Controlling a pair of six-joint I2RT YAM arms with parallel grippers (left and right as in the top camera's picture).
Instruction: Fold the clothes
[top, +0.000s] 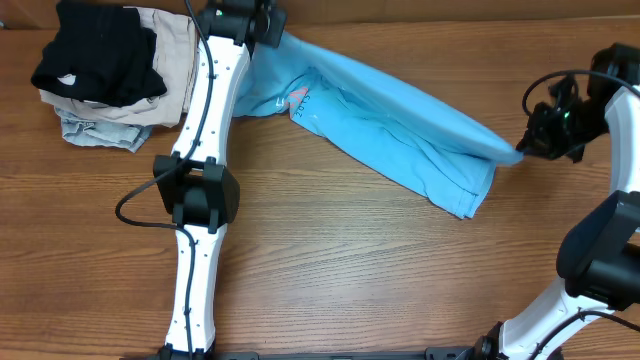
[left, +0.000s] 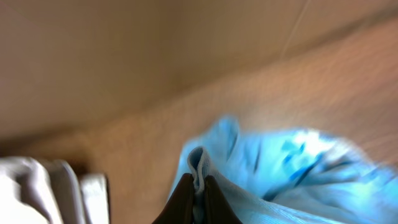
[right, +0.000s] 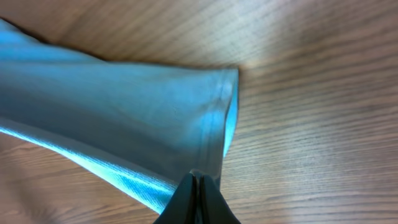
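I should keep pinching the shirt's hemmed corner with my right gripper: the corner is above the wood and would fall short of its place if released now. I should lower it about 6 cm and bring it about 5 cm back toward my base first, then let go.
The light sky-blue T-shirt hangs stretched in a long band across the back of the table, its white and pink print near the left end. My left gripper is shut on the shirt's far left end; the left wrist view shows a fold of blue cloth pinched between the fingers. My right gripper is shut on the shirt's hemmed right corner; in the right wrist view the fingers pinch the hem of the shirt above the wood.
A stack of folded garments stands at the back left: a black one on top of beige and pale denim ones. The left arm's body lies along the table's left middle. The wall is close behind.
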